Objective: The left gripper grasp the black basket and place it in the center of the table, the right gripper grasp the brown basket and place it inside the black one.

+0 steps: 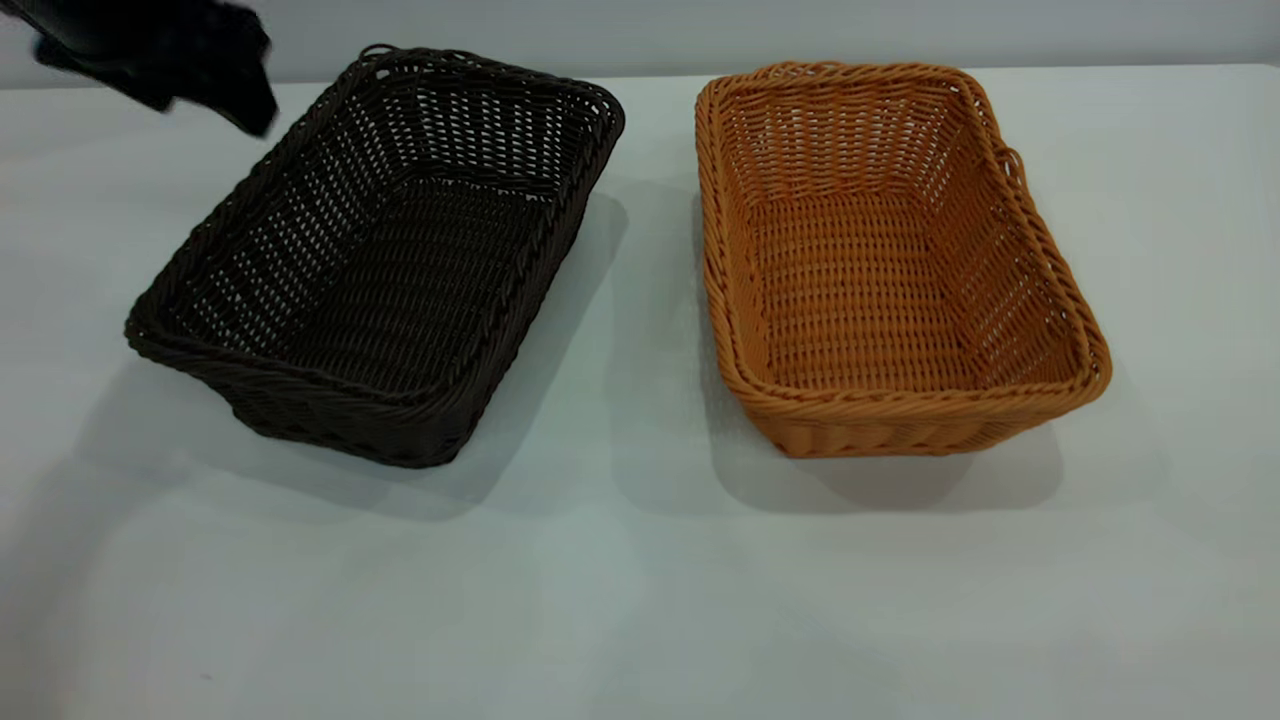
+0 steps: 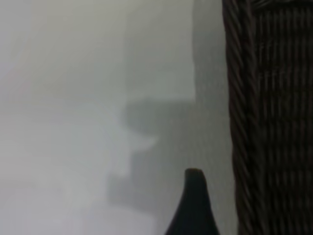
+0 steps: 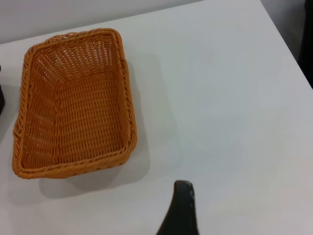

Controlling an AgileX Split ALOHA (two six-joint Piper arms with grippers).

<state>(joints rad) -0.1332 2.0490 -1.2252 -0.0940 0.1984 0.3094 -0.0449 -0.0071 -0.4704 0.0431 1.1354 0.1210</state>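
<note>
My left gripper grabs the black basket (image 1: pixel 380 260) by its long-side braided rim (image 1: pixel 258 180) next, to place it in the center of the table.
The black basket (image 1: pixel 380 260) stands on the table (image 1: pixel 620 600) at the left, turned at an angle. Its braided rim and wall also show in the left wrist view (image 2: pixel 264 117). The left gripper (image 1: pixel 170 60) hovers at the far left, just outside the basket's far left corner and close beside its rim; a dark part of it shows in the left wrist view (image 2: pixel 193 210). The brown basket (image 1: pixel 880 260) stands at the right, empty, apart from the black one. It also shows in the right wrist view (image 3: pixel 73 103). The right gripper (image 3: pixel 180 210) is well back from it, over bare table.
The two baskets stand side by side with a strip of bare tabletop (image 1: pixel 655 300) between them. The table's edge and a dark area beyond it (image 3: pixel 305 44) show in the right wrist view. A pale wall (image 1: pixel 700 30) runs behind the table.
</note>
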